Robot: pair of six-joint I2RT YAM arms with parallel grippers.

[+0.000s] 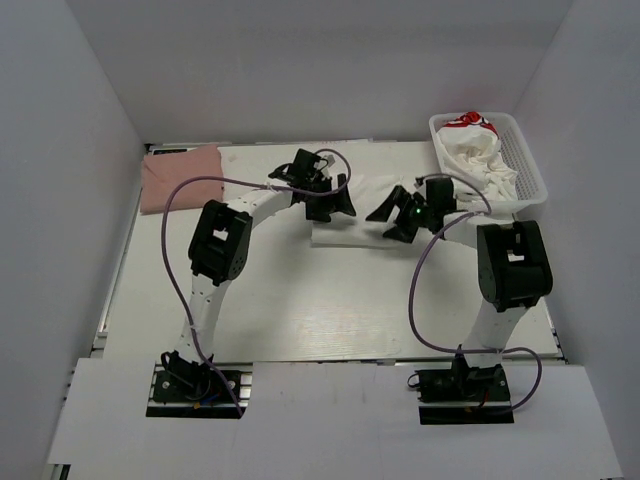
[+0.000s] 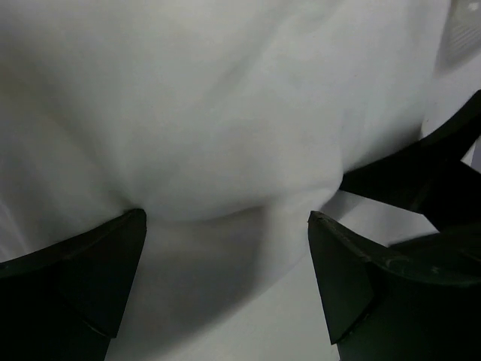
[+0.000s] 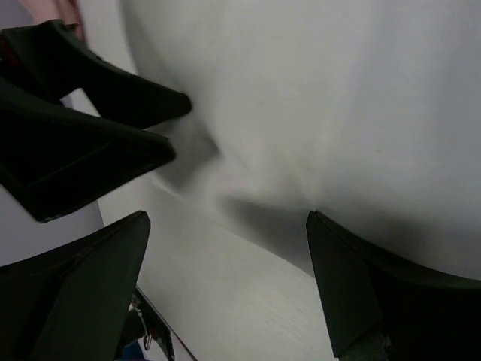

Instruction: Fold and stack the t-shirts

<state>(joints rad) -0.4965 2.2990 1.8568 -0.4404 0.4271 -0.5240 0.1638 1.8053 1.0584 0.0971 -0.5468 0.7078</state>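
My left gripper is to pinch the folded white t-shirt next at its side nearest the dusty-pink t-shirt, then carry it there and stack it.
A white t-shirt (image 1: 345, 234) lies folded at the middle of the table, and both grippers hang low over it. My left gripper (image 1: 345, 198) is at its left part, open, with nothing between the fingers; in the left wrist view the gripper (image 2: 225, 226) faces the rumpled white cloth (image 2: 225, 113). My right gripper (image 1: 378, 224) is over the cloth's right part, also open and empty (image 3: 225, 226). A folded dusty-pink t-shirt (image 1: 180, 178) lies at the far left. More white t-shirts with red print (image 1: 478, 150) are heaped in the basket.
The white mesh basket (image 1: 533, 170) stands at the far right corner. The two grippers are close together: the left one's fingers (image 3: 90, 128) show in the right wrist view, the right one's fingers (image 2: 428, 173) in the left wrist view. White walls enclose the table.
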